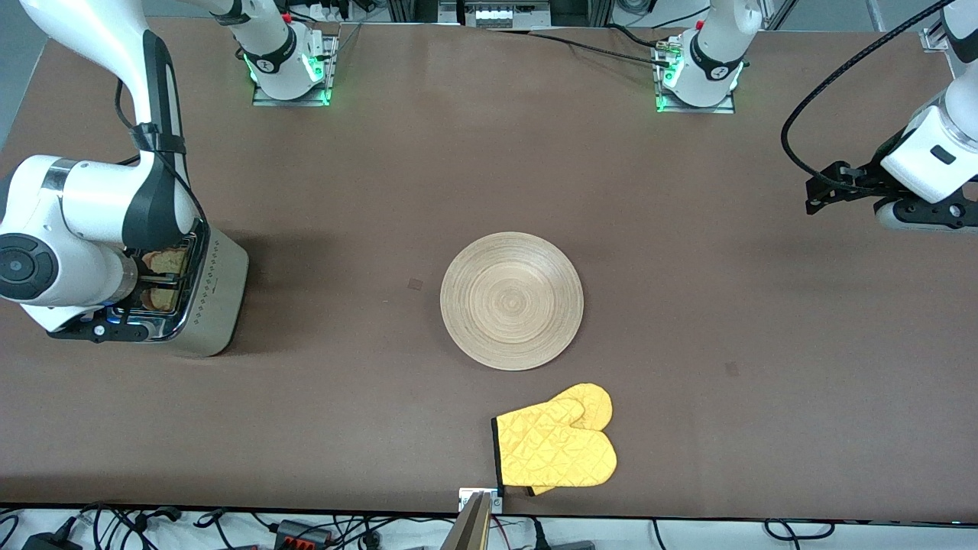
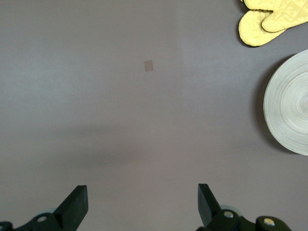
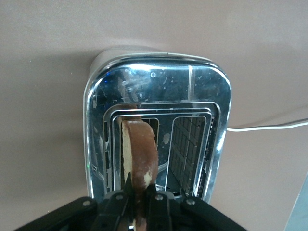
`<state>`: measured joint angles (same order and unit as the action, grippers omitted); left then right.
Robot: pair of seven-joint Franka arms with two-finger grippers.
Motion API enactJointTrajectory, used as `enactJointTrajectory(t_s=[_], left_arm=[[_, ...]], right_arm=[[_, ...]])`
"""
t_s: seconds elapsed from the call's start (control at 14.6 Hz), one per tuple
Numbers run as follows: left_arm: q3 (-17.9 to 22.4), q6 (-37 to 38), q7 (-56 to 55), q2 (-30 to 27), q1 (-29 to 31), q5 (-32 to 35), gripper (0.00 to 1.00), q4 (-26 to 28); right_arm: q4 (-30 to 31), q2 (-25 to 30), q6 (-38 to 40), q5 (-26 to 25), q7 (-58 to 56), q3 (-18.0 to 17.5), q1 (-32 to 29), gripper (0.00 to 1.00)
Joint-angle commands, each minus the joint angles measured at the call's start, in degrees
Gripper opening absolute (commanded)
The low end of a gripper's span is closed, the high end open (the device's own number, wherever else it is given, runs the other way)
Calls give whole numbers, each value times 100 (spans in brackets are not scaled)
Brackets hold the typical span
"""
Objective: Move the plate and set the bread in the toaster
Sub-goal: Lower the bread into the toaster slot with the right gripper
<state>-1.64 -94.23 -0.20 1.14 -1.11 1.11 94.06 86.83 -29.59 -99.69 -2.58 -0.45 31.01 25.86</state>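
Observation:
In the right wrist view the lower edge of the bread (image 3: 142,151) is in the toaster slot (image 3: 153,126). The bread would rest there, so it is now time for my right gripper to open.
My right gripper (image 3: 143,186) is shut on the bread (image 3: 139,156), a slice with a dark brown crust seen edge-on. It holds the slice upright, partly down in one slot of the toaster (image 1: 218,294), whose chrome top (image 3: 159,82) mirrors it. The slice's lower end is inside the slot; how deep it reaches I cannot tell. The other slot stands empty. The round wooden plate (image 1: 512,301) lies bare at mid-table and also shows in the left wrist view (image 2: 288,103). My left gripper (image 2: 143,202) waits open with nothing between its fingers, over bare table at the left arm's end (image 1: 819,192).
A yellow oven mitt (image 1: 556,444) lies nearer the front camera than the plate, close to the table's edge. The toaster's white cord (image 3: 269,126) trails over the table beside it. The toaster stands at the right arm's end of the table.

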Motion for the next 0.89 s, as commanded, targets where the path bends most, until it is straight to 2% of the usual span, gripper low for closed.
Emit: enactJointTrajectory(t_s=[0.0, 0.07, 0.14, 0.41, 0.62, 0.82], left_arm=[[-3, 81, -59, -79, -30, -6, 100, -2], [-3, 89, -59, -79, -30, -6, 100, -2], [-3, 81, -59, -79, -30, -6, 100, -2], [-3, 81, -59, -79, -30, -6, 100, -2], [-12, 89, -59, -79, -30, -6, 100, -2], [-12, 89, -59, -79, -30, -6, 100, -2]], right_arm=[[290, 68, -42, 152, 62, -16, -46, 2], [282, 85, 2, 170, 54, -16, -46, 40], [282, 146, 28, 292, 36, -8, -81, 99], [142, 568, 458, 381, 63, -7, -63, 100], [-34, 867, 486, 390, -7, -16, -81, 100], [-516, 920, 494, 407, -60, -51, -72, 100]])
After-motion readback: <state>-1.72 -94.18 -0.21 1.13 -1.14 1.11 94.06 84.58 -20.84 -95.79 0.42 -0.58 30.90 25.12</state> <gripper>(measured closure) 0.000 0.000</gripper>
